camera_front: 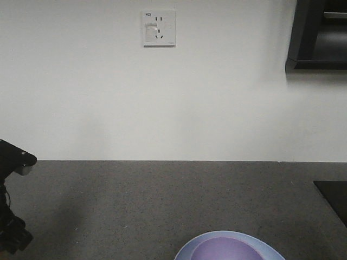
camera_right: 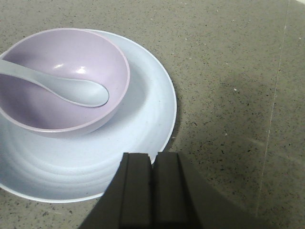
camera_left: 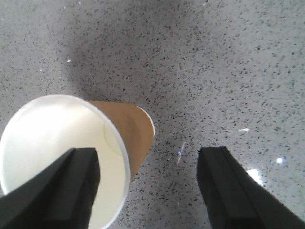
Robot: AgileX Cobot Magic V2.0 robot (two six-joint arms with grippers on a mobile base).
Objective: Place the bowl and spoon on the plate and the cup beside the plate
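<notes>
Next, the left gripper grabs the brown paper cup by its rimmed side (camera_left: 125,157). Then the left gripper sets the cup (camera_left: 131,129) beside the plate.
The brown paper cup (camera_left: 131,129) stands upright on the speckled counter, its white inside showing. My left gripper (camera_left: 148,160) is open above it: one finger (camera_left: 76,186) hangs over the cup's mouth, the other (camera_left: 228,186) over bare counter, so the cup's right wall lies between them. The lavender bowl (camera_right: 57,109) sits on the light-blue plate (camera_right: 143,124), and the pale spoon (camera_right: 71,88) lies inside the bowl. My right gripper (camera_right: 152,160) is shut on nothing, just above the plate's near edge. Plate (camera_front: 255,245) and bowl (camera_front: 225,250) also show at the bottom of the front view.
A white wall with a socket (camera_front: 159,28) rises behind the dark counter (camera_front: 162,195). My left arm (camera_front: 12,216) stands at the counter's left edge. A black slab (camera_front: 333,197) lies at the right edge, and a dark cabinet (camera_front: 320,35) hangs at the top right.
</notes>
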